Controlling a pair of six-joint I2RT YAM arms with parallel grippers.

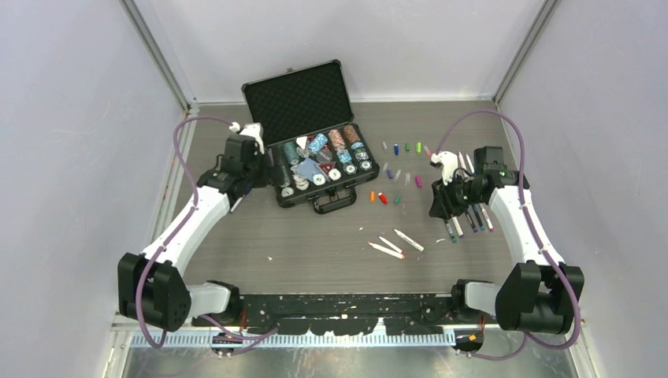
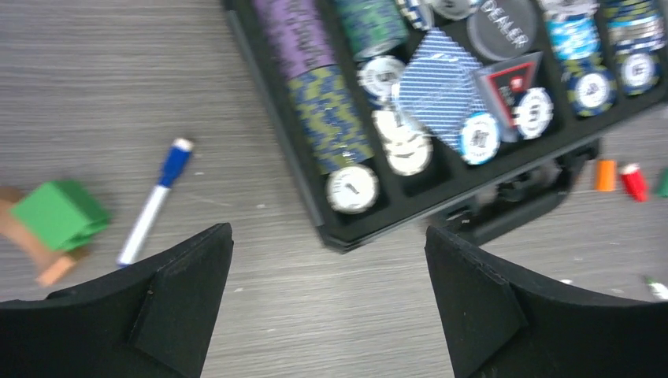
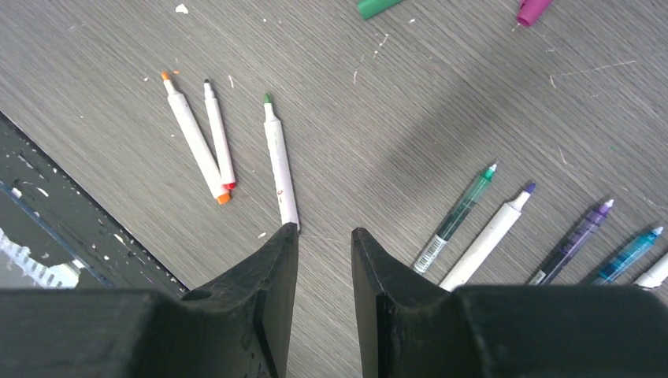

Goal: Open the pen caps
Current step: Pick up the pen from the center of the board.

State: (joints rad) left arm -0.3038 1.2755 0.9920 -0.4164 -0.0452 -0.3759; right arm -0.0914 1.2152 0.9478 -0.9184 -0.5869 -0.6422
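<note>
The left gripper will next grip the blue-capped pen by its blue cap, so the white body of the pen stays free for the right gripper to uncap the pen.
Several loose pen caps (image 1: pixel 396 172) in assorted colours lie right of the black case (image 1: pixel 315 150). Three uncapped white pens (image 1: pixel 394 246) lie mid-table; in the right wrist view they are orange-tipped (image 3: pixel 193 142), dark-tipped (image 3: pixel 219 138) and green-tipped (image 3: pixel 280 161). A row of uncapped pens (image 1: pixel 469 220) lies under my right arm. My right gripper (image 1: pixel 439 206) hovers above the table between the green-tipped pen and the row (image 3: pixel 488 236); its jaws (image 3: pixel 324 230) stand narrowly apart and empty. My left gripper (image 1: pixel 246 183) is wide open and empty (image 2: pixel 328 230) beside the case's corner. A blue-capped pen (image 2: pixel 150 206) lies to its left.
The open case (image 2: pixel 283 150) holds rows of poker chips and cards. A green block (image 2: pixel 59 213) lies left of the blue-capped pen. Orange (image 2: pixel 605 175) and red (image 2: pixel 632 181) caps lie past the case's handle. Green (image 3: pixel 376 6) and magenta (image 3: pixel 534 9) caps lie beyond the right gripper.
</note>
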